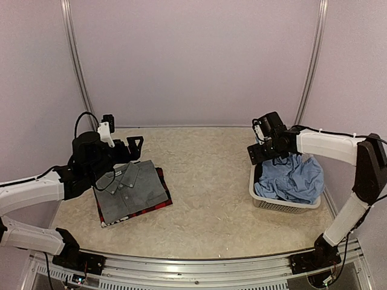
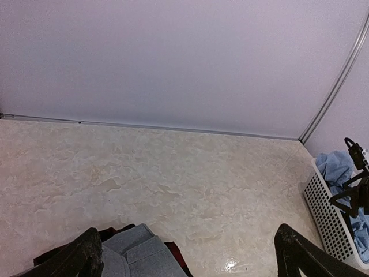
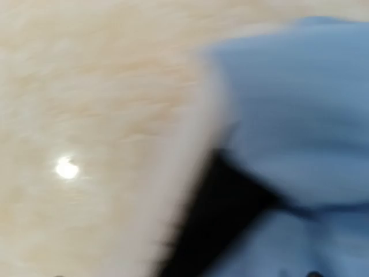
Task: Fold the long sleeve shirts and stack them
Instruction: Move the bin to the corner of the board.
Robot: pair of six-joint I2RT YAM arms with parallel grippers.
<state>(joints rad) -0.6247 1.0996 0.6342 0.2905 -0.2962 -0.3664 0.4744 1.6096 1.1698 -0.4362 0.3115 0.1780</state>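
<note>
I should grab the white basket [image 1: 284,204] with my right gripper next, by its rim facing the folded shirts. Then I can slide the basket outward to the far corner and make room for folding.
A folded grey shirt [image 1: 130,188] lies on a folded red-and-black plaid shirt [image 1: 162,204] at the table's left. Just above and behind their far edge my left gripper [image 1: 129,147] hangs open and empty. The left wrist view shows the grey collar [image 2: 135,254] between its fingertips [image 2: 89,248]. A crumpled light blue shirt [image 1: 297,178] fills the white basket [image 1: 284,204] at the right. My right gripper [image 1: 259,154] hovers at the basket's left rim, fingers spread and holding nothing. The right wrist view is a blur of blue cloth [image 3: 300,98].
The basket stands close to the right wall, and its mesh side [image 2: 328,213] also shows in the left wrist view. Pale walls with metal corner rails [image 1: 74,57] close off the back. A metal rail [image 1: 199,266] runs along the near edge.
</note>
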